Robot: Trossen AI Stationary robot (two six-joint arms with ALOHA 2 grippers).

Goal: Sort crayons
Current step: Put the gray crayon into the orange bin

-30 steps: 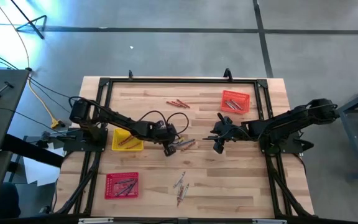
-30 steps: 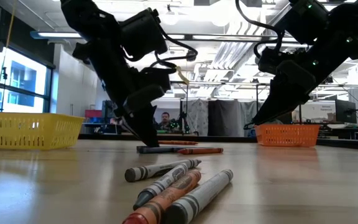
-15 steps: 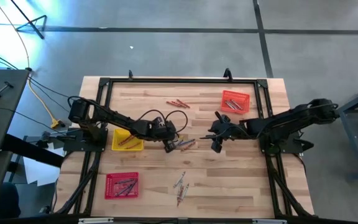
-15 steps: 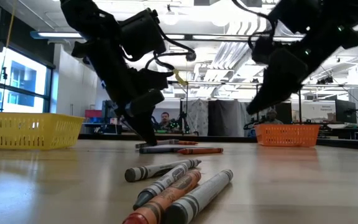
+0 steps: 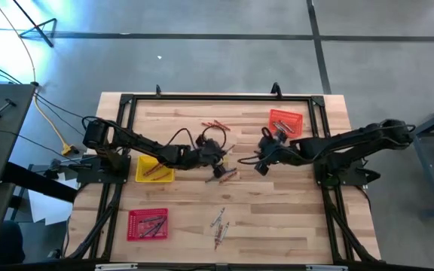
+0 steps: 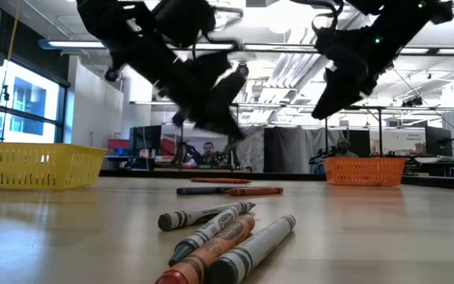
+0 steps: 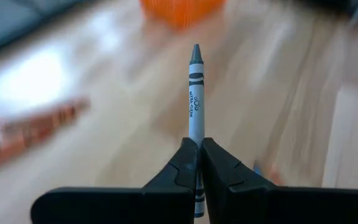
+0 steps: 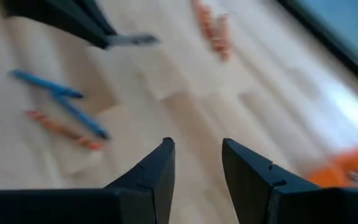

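Note:
My right gripper should sort the grey crayon into the orange tray [image 8: 347,167], so next it needs to grab the crayon by its exposed pointed end [image 8: 146,39].
My left gripper [image 5: 218,159] is shut on a grey crayon [image 7: 195,93] and hangs above the table's middle; it also shows in the low view [image 6: 228,125]. Two blue crayons [image 8: 73,106] and an orange one [image 8: 61,129] lie flat on the table below it. My right gripper [image 8: 197,163] [image 5: 260,162] is open and empty, raised above the table to the right of the left gripper. More crayons lie flat in a loose group near the front edge [image 5: 218,223] and toward the far edge [image 5: 215,126]. My left gripper pinches the grey crayon between its two fingers [image 7: 185,165], on the crayon's rear part [image 7: 196,138]. The crayon lies along the fingers and sticks out forward beyond them, its pointed tip [image 7: 196,53] away from the gripper. It is lifted clear of the table.
A yellow tray [image 5: 154,170] stands at the left, a red tray [image 5: 148,223] at the front left and an orange tray [image 5: 285,123] at the far right, each with crayons inside. A black frame [image 5: 217,98] runs around the table.
My left gripper has risen from the table with the grey crayon and gone toward the table's right and far edges; the crayon is now lifted clear. My right gripper has gone up and toward the far edge, still open.

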